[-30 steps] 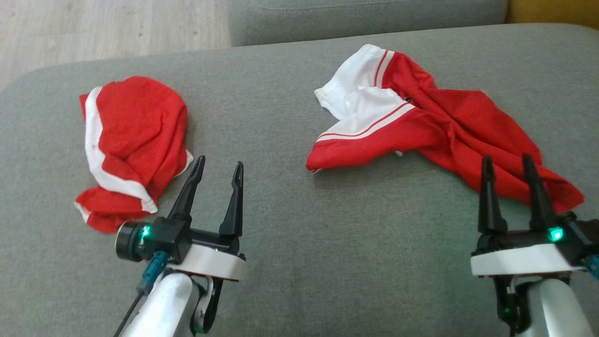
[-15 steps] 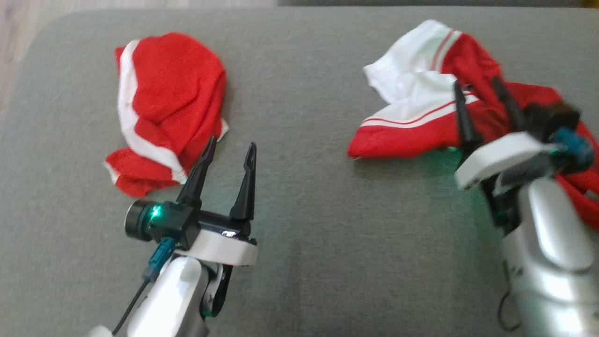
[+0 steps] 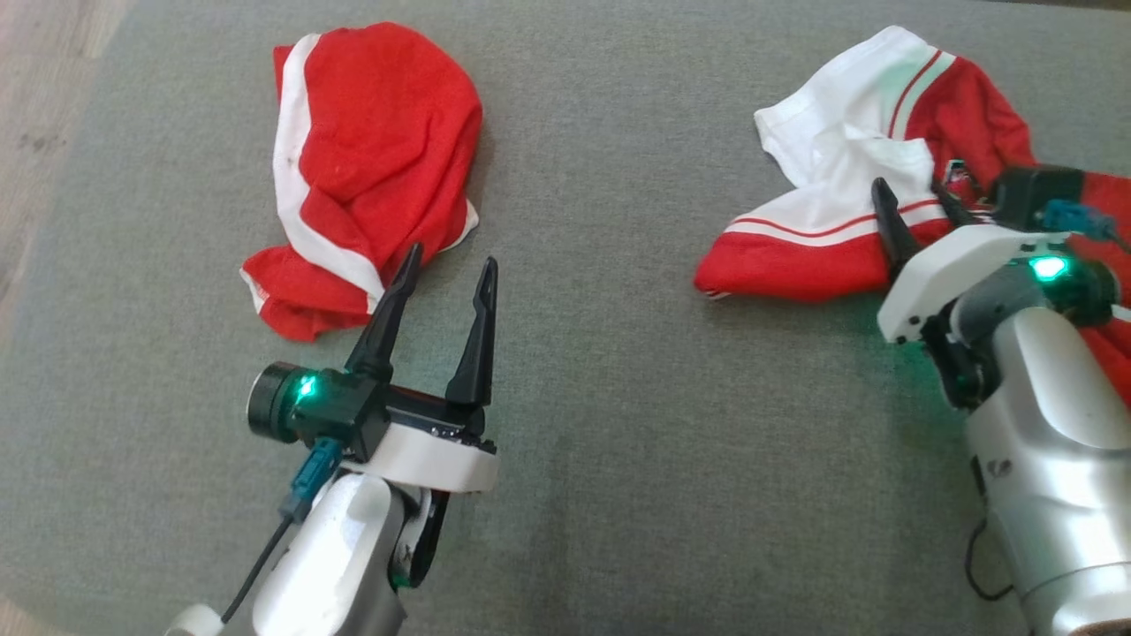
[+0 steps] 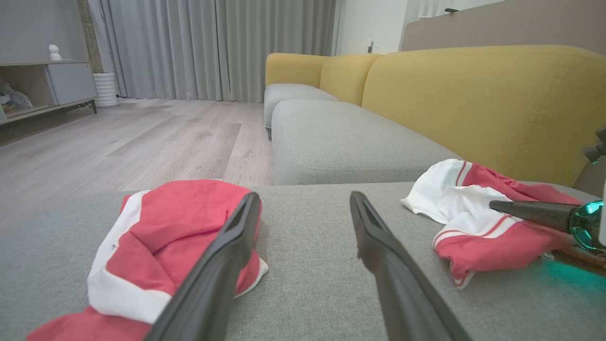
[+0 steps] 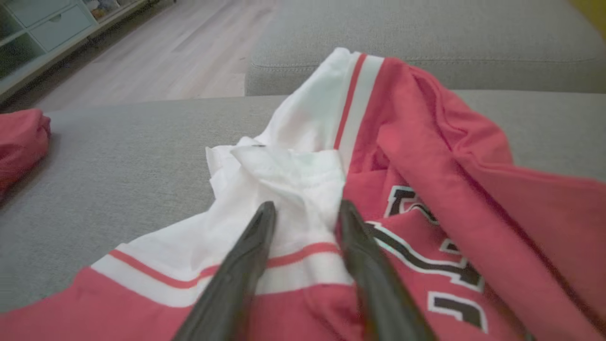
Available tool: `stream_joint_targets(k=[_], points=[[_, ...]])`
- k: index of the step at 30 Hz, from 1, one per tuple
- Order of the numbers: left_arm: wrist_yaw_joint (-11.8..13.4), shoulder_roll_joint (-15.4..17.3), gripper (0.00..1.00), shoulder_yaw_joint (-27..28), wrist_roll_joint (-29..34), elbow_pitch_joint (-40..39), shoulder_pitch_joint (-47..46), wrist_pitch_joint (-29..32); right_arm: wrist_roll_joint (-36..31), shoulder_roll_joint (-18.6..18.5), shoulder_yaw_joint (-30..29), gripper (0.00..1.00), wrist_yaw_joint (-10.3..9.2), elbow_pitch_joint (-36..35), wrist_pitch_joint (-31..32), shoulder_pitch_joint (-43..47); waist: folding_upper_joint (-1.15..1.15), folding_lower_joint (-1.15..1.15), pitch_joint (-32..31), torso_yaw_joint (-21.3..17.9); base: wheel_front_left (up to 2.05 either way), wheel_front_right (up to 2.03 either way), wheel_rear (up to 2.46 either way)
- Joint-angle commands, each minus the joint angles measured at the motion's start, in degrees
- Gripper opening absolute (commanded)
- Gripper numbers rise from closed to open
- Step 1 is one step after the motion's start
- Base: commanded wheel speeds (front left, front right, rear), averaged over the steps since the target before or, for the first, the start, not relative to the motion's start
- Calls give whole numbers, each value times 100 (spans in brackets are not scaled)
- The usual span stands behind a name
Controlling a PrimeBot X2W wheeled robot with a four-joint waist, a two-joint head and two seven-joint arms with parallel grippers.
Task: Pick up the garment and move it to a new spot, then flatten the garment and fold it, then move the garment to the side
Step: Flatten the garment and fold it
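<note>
I should next grab its white sleeve edge [image 3: 907,159] with my right gripper, to spread the crumpled garment with black lettering [image 3: 960,182] flat.
A crumpled red and white garment [image 3: 795,265] with black lettering lies at the right of the grey cushion [image 3: 601,397]. My right gripper [image 3: 910,190] is tipped down onto it, open. In the right wrist view its fingertips [image 5: 265,213] straddle a bunched fold of white cloth on the garment [image 5: 426,156], and the cloth between them is not pinched. My left gripper [image 3: 451,258] hovers open over bare cushion with nothing between its fingers. It points just right of a second red and white garment [image 3: 371,150], which lies bundled at the left.
The left wrist view takes in both garments [image 4: 175,218] [image 4: 473,222] on the cushion, a yellow sofa back [image 4: 473,94] behind them and another grey seat [image 4: 341,142] beyond. Wooden floor [image 3: 44,88] runs along the cushion's left edge.
The head camera has tilted down and shifted. My right gripper has reached forward over the right garment and tipped down onto its white part. The left gripper stays put.
</note>
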Motion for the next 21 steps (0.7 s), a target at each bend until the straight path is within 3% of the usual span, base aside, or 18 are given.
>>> stream_joint_targets(k=[1,12,21], points=[[-19,30,100,246,50,-139,-162,-29,179,4,302,0,-4,-177,-164,-225,0,0,-43,-45,0,0,0],[-44,86,100,422,123,-86,61,-29,851,-62,1741,0,-4,-987,-1141,392,0,0,-508,-347,0,0,0],[-34,123,100,489,141,-93,274,-29,945,-173,3099,0,-4,-1839,-1325,1181,0,0,-855,-526,0,0,0]])
